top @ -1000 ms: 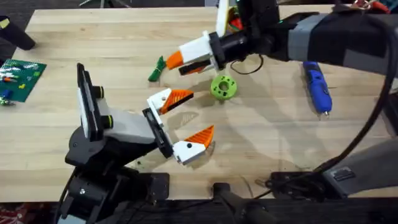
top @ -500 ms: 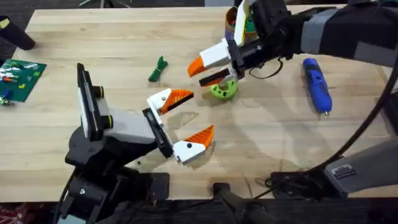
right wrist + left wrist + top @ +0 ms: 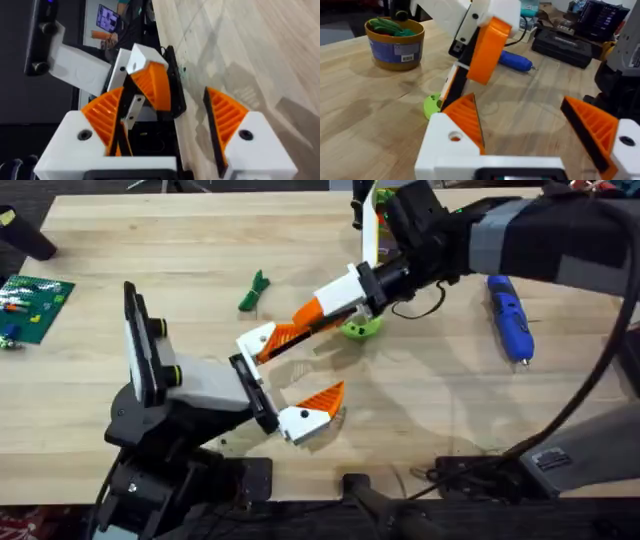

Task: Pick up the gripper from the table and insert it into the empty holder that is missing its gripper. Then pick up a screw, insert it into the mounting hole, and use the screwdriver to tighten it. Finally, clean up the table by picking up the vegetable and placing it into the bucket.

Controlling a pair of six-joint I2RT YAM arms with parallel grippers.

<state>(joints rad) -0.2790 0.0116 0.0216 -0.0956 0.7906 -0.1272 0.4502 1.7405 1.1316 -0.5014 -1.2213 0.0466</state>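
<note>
My right gripper should next grab my left gripper's (image 3: 246, 378) white finger by its orange tip (image 3: 279, 339), since the tip is already between my right gripper's open fingers.
The orange-tipped white gripper (image 3: 268, 340) sits on the black holder (image 3: 246, 378) at the end of my left arm. My left gripper (image 3: 318, 362) is open, with bare table between its fingers (image 3: 520, 107). My right gripper (image 3: 300, 325) reaches in from the far right and is open, its fingertips at that orange tip (image 3: 165, 95); I cannot tell whether they touch. The blue screwdriver (image 3: 510, 315) lies at the right. The dark-green vegetable (image 3: 253, 292) lies left of the right gripper. The yellow bucket (image 3: 395, 42) stands behind the right arm. The screw is out of view.
A round light-green disc (image 3: 362, 328) lies under the right arm's wrist. A green board (image 3: 30, 305) lies at the far left edge. Black equipment (image 3: 565, 45) stands along the near table edge by the arm bases.
The right gripper came away from the spot beside the vegetable, swung right, then dropped toward the left arm; its tips now reach the orange-tipped piece. The left arm has stayed still.
</note>
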